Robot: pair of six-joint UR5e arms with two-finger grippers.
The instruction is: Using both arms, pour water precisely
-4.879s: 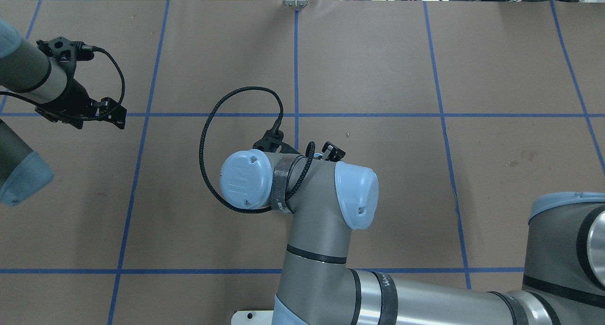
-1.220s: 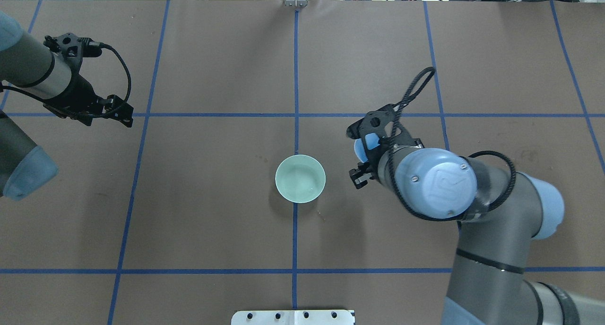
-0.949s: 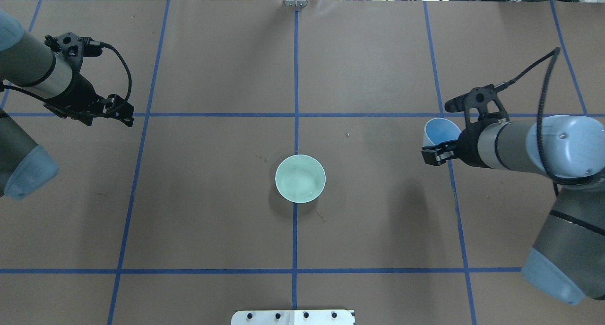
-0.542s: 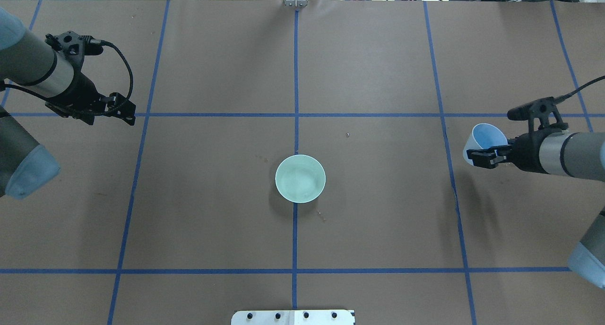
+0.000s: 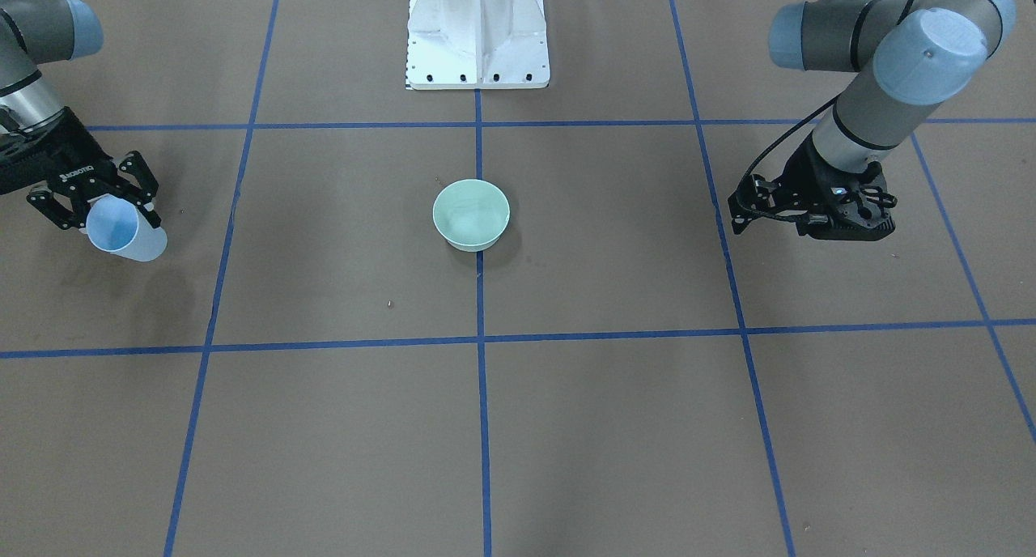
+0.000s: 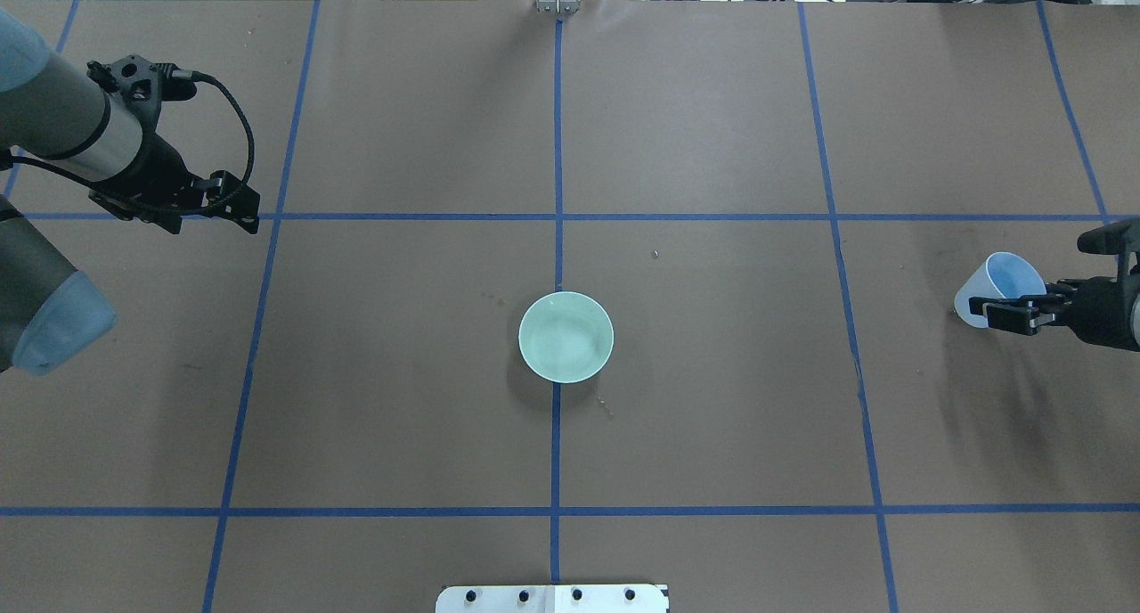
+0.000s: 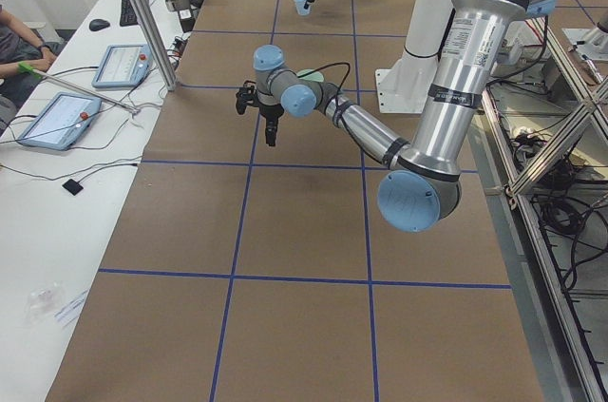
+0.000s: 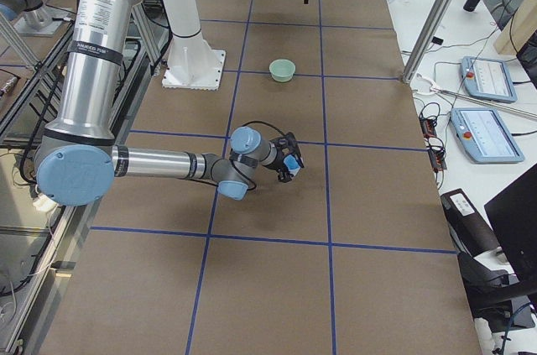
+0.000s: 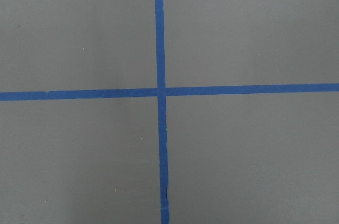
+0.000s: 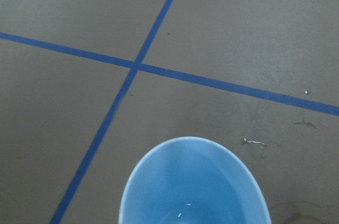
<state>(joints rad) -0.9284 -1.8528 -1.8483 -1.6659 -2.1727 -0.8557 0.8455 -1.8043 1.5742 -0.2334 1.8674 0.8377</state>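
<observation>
The light blue cup's bottom [image 5: 151, 248] is hanging over its separate shadow on the tabletop. My right gripper should lower the cup before letting go of it.
A pale green bowl [image 6: 565, 337] stands at the table's centre; the water [image 5: 469, 213] shows in it as faint whitish ripples. My right gripper [image 6: 993, 297] is at the far right edge, shut on a light blue cup [image 6: 1002, 279] that it holds tilted. In the front view that cup [image 5: 121, 229] is at the left. In the right wrist view the cup [image 10: 193, 181] holds only tiny glints. My left gripper [image 6: 240, 216] hangs over the left tape crossing, fingers open and empty, far from the bowl; the front view shows it [image 5: 846, 229] at the right.
Blue tape lines [image 9: 160, 91] grid the brown table cover. The white pedestal [image 5: 477, 31] stands at the robot's side. Small droplets [image 6: 606, 408] lie near the bowl, and wet marks [image 10: 254, 142] lie by the cup. A side desk with tablets [image 7: 57, 117] runs along the operators' side.
My right arm, which covered the bowl, has swung away to the far right with the blue cup in its gripper. The bowl is now in plain view. My left gripper drifted slightly right.
</observation>
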